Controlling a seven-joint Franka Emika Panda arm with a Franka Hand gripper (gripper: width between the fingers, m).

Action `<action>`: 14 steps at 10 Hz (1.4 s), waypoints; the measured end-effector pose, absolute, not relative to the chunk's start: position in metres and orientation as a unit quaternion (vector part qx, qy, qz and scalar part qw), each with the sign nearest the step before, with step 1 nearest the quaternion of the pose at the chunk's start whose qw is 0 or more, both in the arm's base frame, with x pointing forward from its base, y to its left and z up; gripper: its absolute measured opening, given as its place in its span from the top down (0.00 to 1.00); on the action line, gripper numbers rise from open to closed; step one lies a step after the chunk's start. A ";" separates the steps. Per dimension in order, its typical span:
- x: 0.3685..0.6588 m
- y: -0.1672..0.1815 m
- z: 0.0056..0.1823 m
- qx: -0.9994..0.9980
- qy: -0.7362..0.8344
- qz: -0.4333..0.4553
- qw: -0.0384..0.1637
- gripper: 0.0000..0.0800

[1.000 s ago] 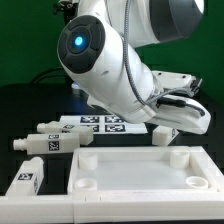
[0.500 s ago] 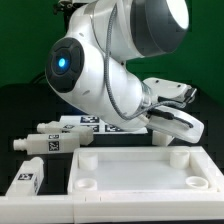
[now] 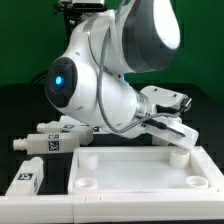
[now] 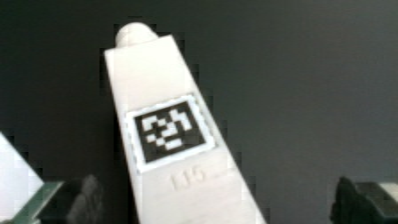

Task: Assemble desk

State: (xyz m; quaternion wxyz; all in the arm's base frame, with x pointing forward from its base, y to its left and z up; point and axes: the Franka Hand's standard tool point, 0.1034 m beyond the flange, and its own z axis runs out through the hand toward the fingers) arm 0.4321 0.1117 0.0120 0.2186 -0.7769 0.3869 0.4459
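Observation:
My gripper's fingers are reaching down on both sides of the white leg and would hold it if they closed now, so my gripper needs to close on the leg.
The white tray-like tabletop point(image 3: 196, 155) lies at the front of the exterior view. Three white tagged legs lie at that view's left: one point(image 3: 55, 129) at the back, one point(image 3: 45, 143) in the middle, one point(image 3: 27, 180) at the front. My gripper point(image 3: 170, 133) hangs low behind the tabletop's far right corner. In the wrist view a fourth white leg point(image 4: 166, 120) with a square tag lies on the dark table between my fingertips point(image 4: 73, 200). My gripper point(image 4: 217, 203) is open, its jaws wide on either side of the leg and clear of it.
The marker board point(image 3: 73, 120) lies behind the legs, mostly hidden by the arm. The large white arm body point(image 3: 95, 80) fills the middle of the exterior view. A green backdrop stands behind.
The arm's upper joints have swung toward the exterior view's left. The hand has shifted a little at the right behind the tabletop and covers the fourth leg.

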 end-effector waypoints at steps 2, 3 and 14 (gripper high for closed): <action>0.433 0.111 0.012 -0.778 0.386 0.445 0.218 0.34; 0.433 0.111 0.012 -0.778 0.386 0.445 0.218 0.51; 0.497 0.080 0.102 -0.888 0.354 0.234 0.177 0.64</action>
